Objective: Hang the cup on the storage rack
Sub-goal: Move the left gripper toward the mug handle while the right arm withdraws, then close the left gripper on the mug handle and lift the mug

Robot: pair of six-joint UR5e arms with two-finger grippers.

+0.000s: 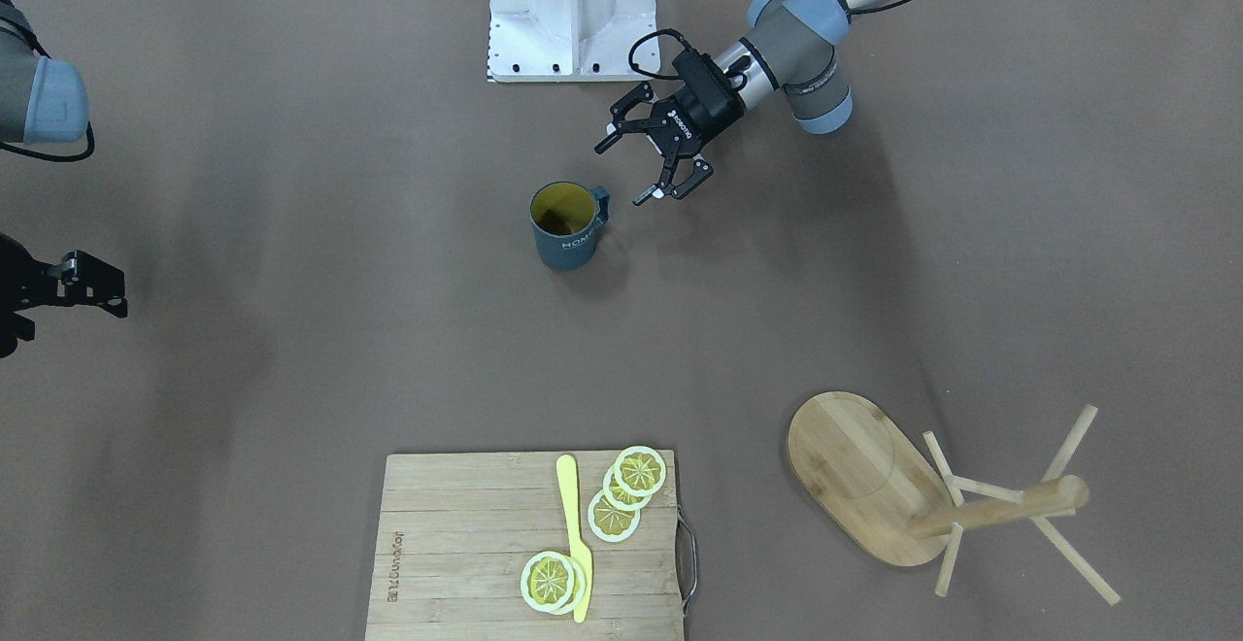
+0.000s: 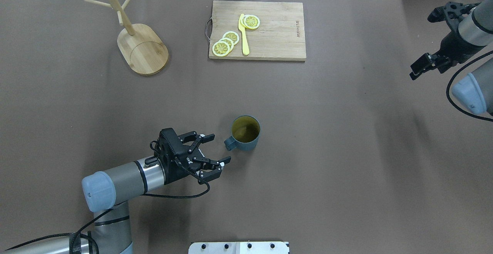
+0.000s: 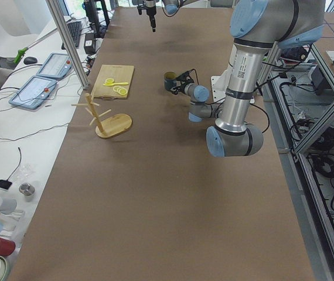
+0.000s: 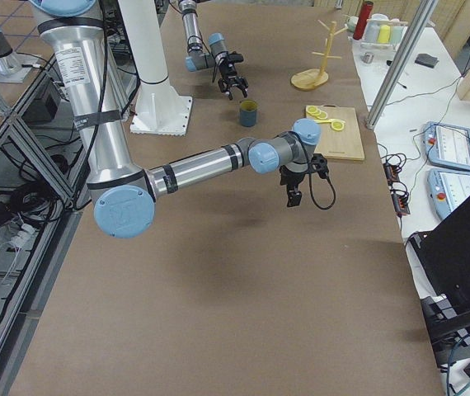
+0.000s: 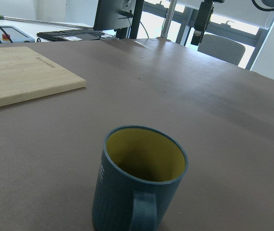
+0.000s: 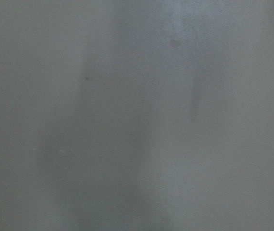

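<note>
I will next grab the cup by its narrow squarish handle (image 1: 602, 204) with my left gripper to hang it, because the cup's round body (image 1: 564, 244) is about as wide as my open fingers.
The dark blue-grey cup (image 2: 245, 132) with a yellow interior stands upright near the table's middle, its handle toward my left gripper. It also shows in the front view (image 1: 566, 223) and the left wrist view (image 5: 139, 183). My left gripper (image 2: 220, 147) is open and empty, low over the table, its fingertips just short of the handle and not touching it; it also shows in the front view (image 1: 621, 175). The bamboo storage rack (image 2: 142, 48) stands upright at the far left, its pegs bare. My right gripper (image 2: 423, 44) is open and empty, raised at the far right.
A bamboo cutting board (image 2: 269, 30) with lemon slices and a yellow knife lies at the far middle edge. The white robot base plate (image 1: 571, 10) sits at the near edge behind the cup. The right wrist view shows only blurred grey.
</note>
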